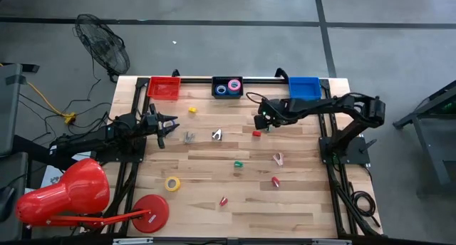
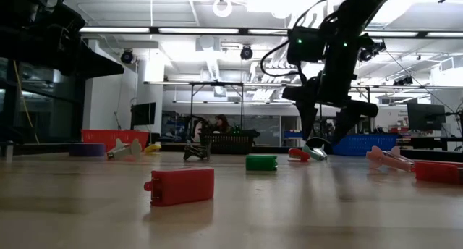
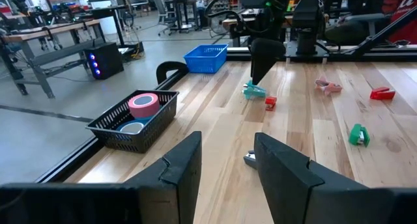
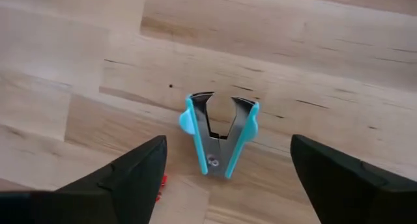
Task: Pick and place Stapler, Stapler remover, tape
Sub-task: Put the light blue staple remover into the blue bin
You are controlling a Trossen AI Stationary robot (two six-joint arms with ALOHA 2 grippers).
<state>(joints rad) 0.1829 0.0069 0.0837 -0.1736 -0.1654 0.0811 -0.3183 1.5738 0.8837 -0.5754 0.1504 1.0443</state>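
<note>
I need to sort the staple remover into the blue bin [image 1: 305,87], so I should next grab the remover by its teal side grips with my right gripper.
My right gripper [image 4: 227,149] is open and hangs above a teal staple remover [image 4: 220,134], one finger on each side of it, touching nothing. The remover [image 3: 253,90] lies flat on the table, next to a small red stapler [image 1: 256,133]. My left gripper [image 3: 228,160] is open and waits near the table's left edge [image 1: 168,124], with a grey staple remover [image 3: 249,160] lying just beyond its fingers. Pink and blue tape rolls [image 1: 229,87] sit in the black bin [image 3: 107,125]. A yellow tape roll [image 1: 172,183] lies flat near the table's near left corner.
A red bin [image 1: 165,87] and a blue bin [image 1: 304,87] flank the black one along the far edge. Scattered on the wood are a green stapler [image 1: 239,163], a pink remover [image 1: 278,158], red staplers [image 2: 181,185] and another grey remover [image 1: 217,134]. A red lamp [image 1: 68,195] stands at the near left corner.
</note>
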